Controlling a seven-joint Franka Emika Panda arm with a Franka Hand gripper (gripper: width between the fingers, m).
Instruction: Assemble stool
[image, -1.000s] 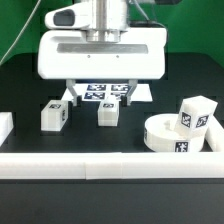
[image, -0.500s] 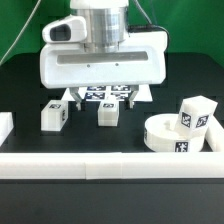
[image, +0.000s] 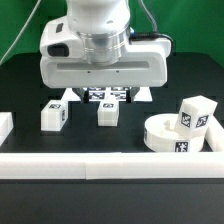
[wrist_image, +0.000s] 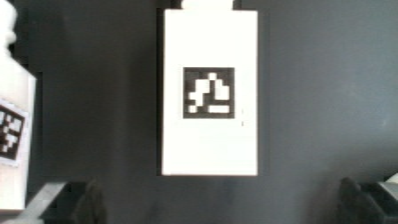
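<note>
My gripper's fingers hang above the middle leg, so closing now would miss. My gripper lowers first, then closes on the middle leg.
The round white seat (image: 178, 135) lies at the exterior view's right, with one tagged white leg (image: 196, 113) leaning on its far rim. A second leg (image: 53, 115) lies at the left. A third leg (image: 108, 113) lies in the middle and takes up the middle of the wrist view (wrist_image: 214, 95), tag facing the camera. My gripper (image: 106, 97) hangs above this middle leg, open and empty. Its dark fingers (wrist_image: 63, 200) straddle the leg's line in the wrist view, apart from the leg.
The marker board (image: 108, 96) lies behind the middle leg, partly hidden by my hand. A long white rail (image: 110, 165) runs along the front. Another white piece (image: 4, 125) sits at the left edge. A tagged white surface (wrist_image: 11, 120) shows at the wrist view's edge.
The hand has come down a little over the middle leg and the wrist above it has turned. The legs and seat have not moved.
</note>
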